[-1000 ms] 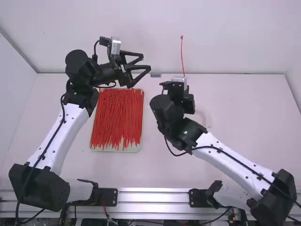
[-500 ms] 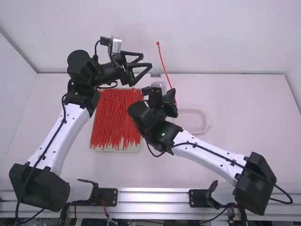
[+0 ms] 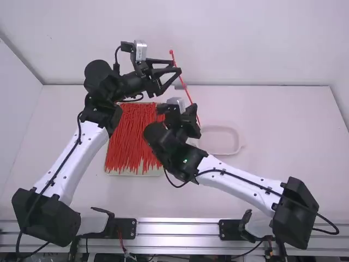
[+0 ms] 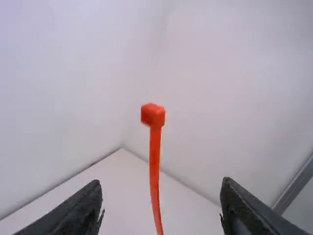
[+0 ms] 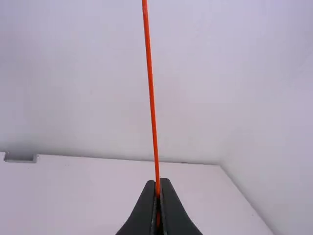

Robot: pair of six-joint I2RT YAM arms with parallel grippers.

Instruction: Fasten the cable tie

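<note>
My left gripper will take hold of the strap's head end [image 3: 173, 58], and that leaves the red cable tie's square head free for the fastening.
A single red cable tie [image 3: 181, 79] stands tilted in the air, its square head [image 4: 153, 113] at the upper end. My right gripper [image 3: 193, 116] is shut on the strap's lower part [image 5: 149, 98], with its fingers [image 5: 146, 208] pressed together around it. My left gripper [image 3: 173, 77] is open above the back of the table. The strap [image 4: 155, 186] runs up between its two spread fingers [image 4: 83, 210] without touching either, and the head sits just beyond the fingertips.
A tray [image 3: 161, 171] heaped with a great many red cable ties [image 3: 133, 136] lies under the left arm. A shallow white tray [image 3: 222, 140] rests on the table right of the right gripper. The white back wall is close behind both grippers.
My right arm has swung left across the table, carrying the tie from the middle back to the left gripper. The left gripper has shifted slightly right and up, so the strap now sits between its fingers.
</note>
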